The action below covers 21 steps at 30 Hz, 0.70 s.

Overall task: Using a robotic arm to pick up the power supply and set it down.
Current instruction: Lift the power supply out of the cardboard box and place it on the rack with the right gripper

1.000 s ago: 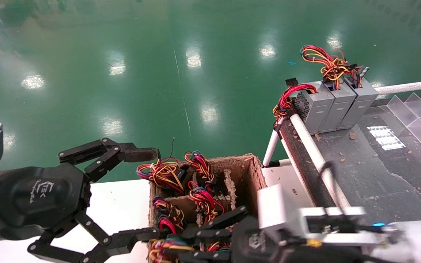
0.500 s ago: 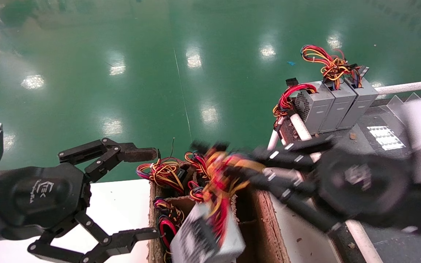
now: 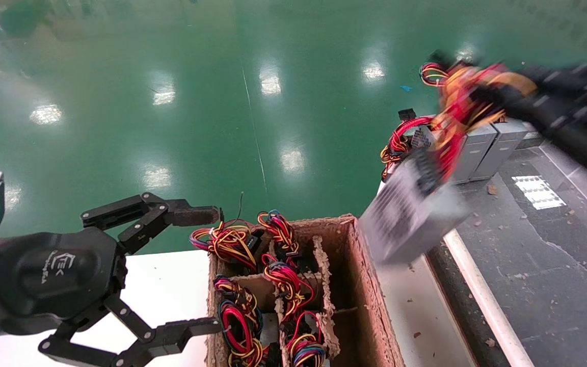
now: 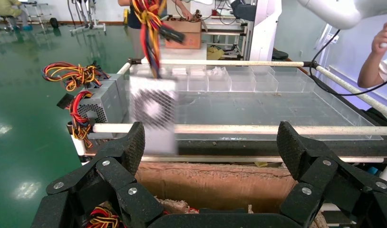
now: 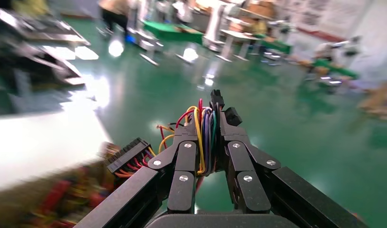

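The grey power supply (image 3: 410,214) hangs tilted between the cardboard box and the dark table, so my right gripper must move it about 15 cm across, toward the power supplies already standing there, and about 5 cm up before releasing it.
My right gripper (image 3: 497,99) is up at the far right, blurred, and shut on the red-yellow-orange wire bundle (image 5: 204,137) of a grey power supply (image 3: 410,214). The power supply hangs tilted in the air by those wires, above the gap between the cardboard box (image 3: 372,290) and the dark table (image 3: 538,255). In the left wrist view the same power supply (image 4: 152,111) dangles in front of the white rail. My left gripper (image 3: 207,270) stays open beside the box's left side, holding nothing.
Three more power supplies (image 3: 487,145) stand in a row at the table's far left corner. The box holds several wire bundles (image 3: 283,275) in cardboard cells. White rails (image 3: 477,295) edge the table. A clear divided tray (image 4: 258,88) lies on it.
The right gripper pulled the power supply up out of the box by its wires, then swung it up and to the right towards the table. The left arm has not moved.
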Motion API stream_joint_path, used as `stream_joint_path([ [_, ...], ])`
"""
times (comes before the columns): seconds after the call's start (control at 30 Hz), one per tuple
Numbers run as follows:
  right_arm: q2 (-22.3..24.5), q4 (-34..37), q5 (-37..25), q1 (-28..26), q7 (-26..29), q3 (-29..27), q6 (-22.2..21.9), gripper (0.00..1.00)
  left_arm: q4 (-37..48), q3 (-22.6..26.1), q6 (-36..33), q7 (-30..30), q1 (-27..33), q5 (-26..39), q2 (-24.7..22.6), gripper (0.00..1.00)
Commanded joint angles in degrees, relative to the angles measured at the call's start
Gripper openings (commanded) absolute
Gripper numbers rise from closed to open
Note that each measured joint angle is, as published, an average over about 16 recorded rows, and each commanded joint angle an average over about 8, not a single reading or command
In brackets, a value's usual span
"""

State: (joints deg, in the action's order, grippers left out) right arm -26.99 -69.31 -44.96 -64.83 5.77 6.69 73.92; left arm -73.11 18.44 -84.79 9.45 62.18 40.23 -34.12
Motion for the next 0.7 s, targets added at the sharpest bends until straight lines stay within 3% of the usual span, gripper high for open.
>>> stream_joint_path([
  [0.03, 1.43, 1.62, -0.86, -0.96, -1.07, -0.81, -0.48, 0.0, 0.0, 0.0, 0.0, 0.0, 0.0, 0.0, 0.0, 1.0],
  [0.33, 3.17, 10.63, -9.92, -6.3, -5.02, 1.4, -3.17, 0.0, 0.0, 0.02, 0.01, -0.01, 0.0, -0.01, 0.01, 1.0],
  [0.7, 0.26, 19.44, -17.81, -13.33, -8.73, 5.38, -3.25, 0.0, 0.0, 0.04, 0.02, -0.02, 0.01, -0.03, 0.02, 1.0],
])
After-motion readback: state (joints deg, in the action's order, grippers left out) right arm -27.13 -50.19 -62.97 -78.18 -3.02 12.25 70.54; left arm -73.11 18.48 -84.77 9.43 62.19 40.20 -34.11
